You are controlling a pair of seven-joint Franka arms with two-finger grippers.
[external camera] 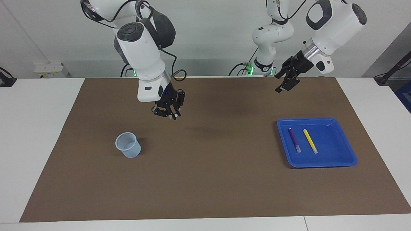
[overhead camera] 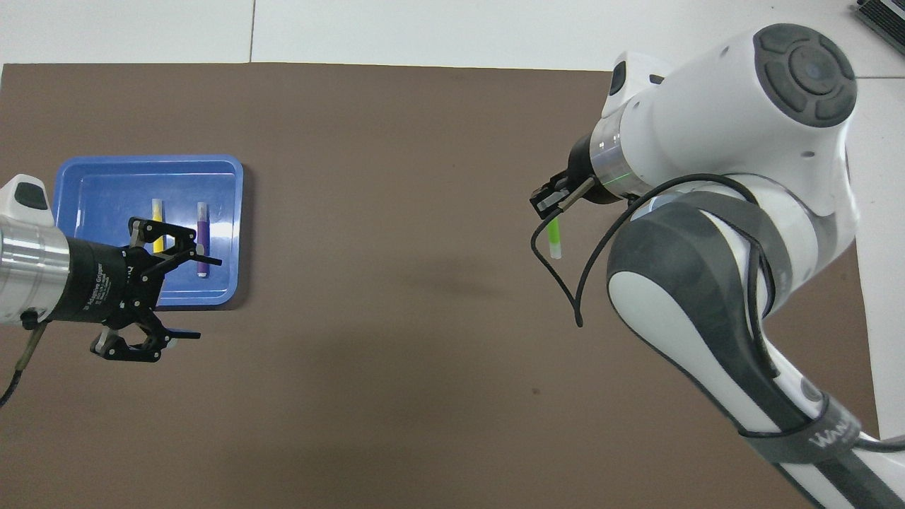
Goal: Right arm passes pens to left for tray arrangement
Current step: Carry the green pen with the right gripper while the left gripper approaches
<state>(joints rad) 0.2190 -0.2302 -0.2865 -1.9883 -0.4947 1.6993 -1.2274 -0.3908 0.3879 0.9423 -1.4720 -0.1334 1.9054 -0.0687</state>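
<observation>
I should next grab the green pen by its pale loose end (overhead camera: pixel 556 247) with my left gripper, because my right gripper's fingers already cover the pen's opposite end.
The blue tray (external camera: pixel 334 146) lies on the brown mat toward the left arm's end; it also shows in the overhead view (overhead camera: pixel 99 187). A purple pen (external camera: pixel 294 140) and a yellow pen (external camera: pixel 310 141) lie side by side in it, apart; both show in the overhead view, purple pen (overhead camera: pixel 203 237) and yellow pen (overhead camera: pixel 157 223). My right gripper (overhead camera: pixel 552 206), with its blue light, is shut on the green pen (overhead camera: pixel 555 237), held above the mat, pale end out; it shows in the facing view (external camera: pixel 168 112). My left gripper (overhead camera: pixel 205 299) is open and empty, raised over the tray's edge nearest the robots.
A small translucent bluish cup (external camera: pixel 128 145) stands on the mat (external camera: pixel 208 179) toward the right arm's end, farther from the robots than the right gripper. The right arm hides it in the overhead view. White table borders the mat.
</observation>
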